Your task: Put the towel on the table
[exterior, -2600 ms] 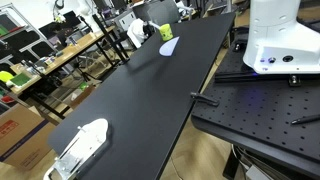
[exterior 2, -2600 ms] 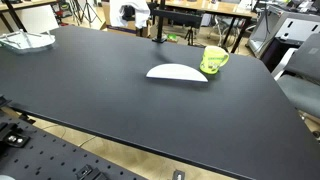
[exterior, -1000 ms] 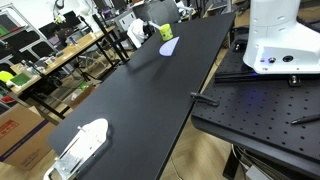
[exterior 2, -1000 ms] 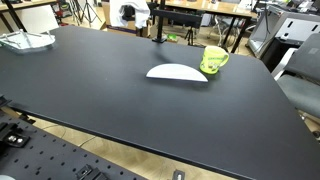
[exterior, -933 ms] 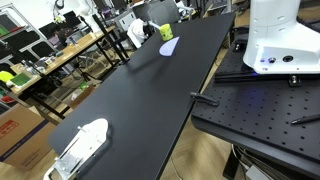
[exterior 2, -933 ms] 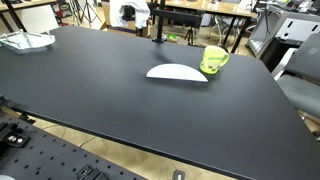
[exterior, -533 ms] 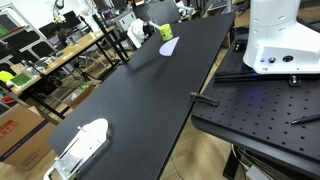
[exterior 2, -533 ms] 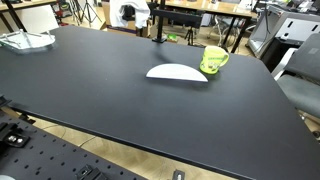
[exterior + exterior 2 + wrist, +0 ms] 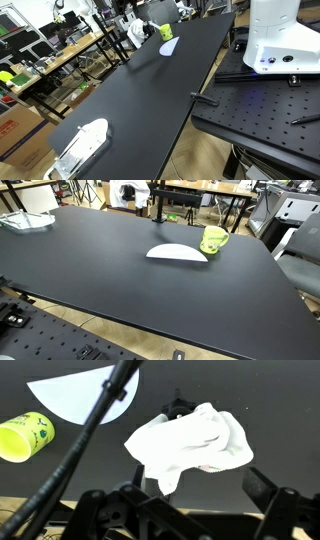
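My gripper moves lower, before it closes on the towel, since the fingers hang well above the towel's crumpled folds.
The white towel [image 9: 192, 442] hangs crumpled on a black stand at the black table [image 9: 270, 410]'s edge, in the wrist view. My gripper [image 9: 200, 482] comes in from the bottom, with its jaws wide apart and empty. The towel's lower tip reaches between the fingertips [image 9: 262, 488]. In both exterior views the towel is a white shape hanging above the table. The gripper itself is hard to make out there.
A flat white half-round piece [image 9: 177, 252] [image 9: 85, 395] and a green mug [image 9: 214, 240] [image 9: 25, 436] sit on the table. A black cable [image 9: 156, 205] crosses the wrist view beside the towel. A clear tray [image 9: 80, 148] lies at the other end. The robot base [image 9: 278, 40] stands alongside.
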